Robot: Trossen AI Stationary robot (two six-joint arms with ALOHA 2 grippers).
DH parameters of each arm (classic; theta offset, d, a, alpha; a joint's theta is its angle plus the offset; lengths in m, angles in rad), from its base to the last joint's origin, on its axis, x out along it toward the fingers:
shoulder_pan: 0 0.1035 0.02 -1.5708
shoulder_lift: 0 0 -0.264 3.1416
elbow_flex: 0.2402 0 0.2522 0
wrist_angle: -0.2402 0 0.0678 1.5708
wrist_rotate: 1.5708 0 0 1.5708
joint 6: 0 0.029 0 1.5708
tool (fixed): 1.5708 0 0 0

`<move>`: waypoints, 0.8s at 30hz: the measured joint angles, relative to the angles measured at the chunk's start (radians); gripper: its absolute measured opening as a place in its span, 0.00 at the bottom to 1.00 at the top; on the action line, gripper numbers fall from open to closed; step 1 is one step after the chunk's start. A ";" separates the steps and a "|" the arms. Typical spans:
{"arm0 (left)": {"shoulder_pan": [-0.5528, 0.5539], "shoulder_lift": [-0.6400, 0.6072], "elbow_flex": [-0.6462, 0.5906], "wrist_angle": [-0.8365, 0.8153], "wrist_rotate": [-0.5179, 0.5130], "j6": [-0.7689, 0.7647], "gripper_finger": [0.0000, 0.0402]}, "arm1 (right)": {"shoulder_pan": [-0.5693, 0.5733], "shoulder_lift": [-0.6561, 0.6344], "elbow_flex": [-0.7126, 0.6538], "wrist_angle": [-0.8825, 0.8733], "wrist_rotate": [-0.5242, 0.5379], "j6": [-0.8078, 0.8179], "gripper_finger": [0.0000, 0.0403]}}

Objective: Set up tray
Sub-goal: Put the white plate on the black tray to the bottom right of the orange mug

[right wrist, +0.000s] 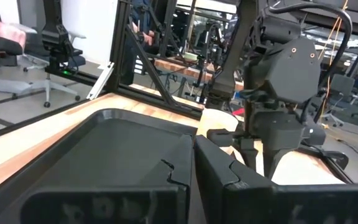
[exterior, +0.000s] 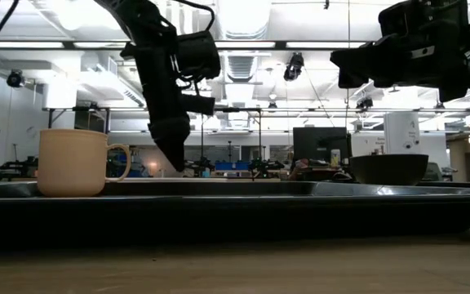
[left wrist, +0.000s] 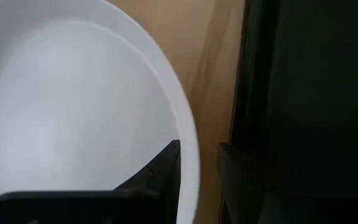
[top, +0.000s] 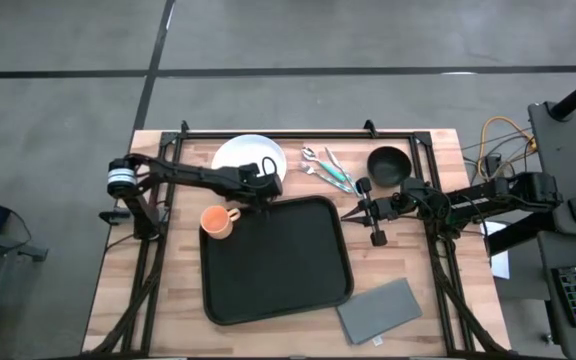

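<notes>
My left gripper grabs the white plate by its rim next. Then my left gripper sets the plate on the black tray.
The black tray lies mid-table; its rim fills the low view. A tan mug stands upright at the tray's far left corner. The white plate rests flat on the wood just beyond the tray. My left gripper points down over the plate's near right edge. It is open, with one finger over the plate's inside and the other outside the rim. My right gripper is shut and hovers at the tray's right edge. My left gripper straddles the plate's rim from above, one finger inside and one outside. Bare wood shows between the rim and the outer finger. I cannot tell whether the inner finger touches the plate, which lies flat on the table.
A black bowl and loose cutlery lie at the far side, right of the plate. A flat grey napkin lies at the near right, off the tray's corner. The tray's middle is bare. Black frame rails run along the table's edges.
</notes>
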 joint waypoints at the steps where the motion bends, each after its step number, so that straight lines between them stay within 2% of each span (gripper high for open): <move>1: 0.000 0.000 -0.003 0.000 0.000 0.000 0.21 | 0.000 0.000 0.000 0.000 0.000 0.000 0.02; 24: 0.032 0.005 -0.082 0.126 -0.002 0.002 0.21 | 0.000 0.000 0.000 0.000 0.000 0.000 0.02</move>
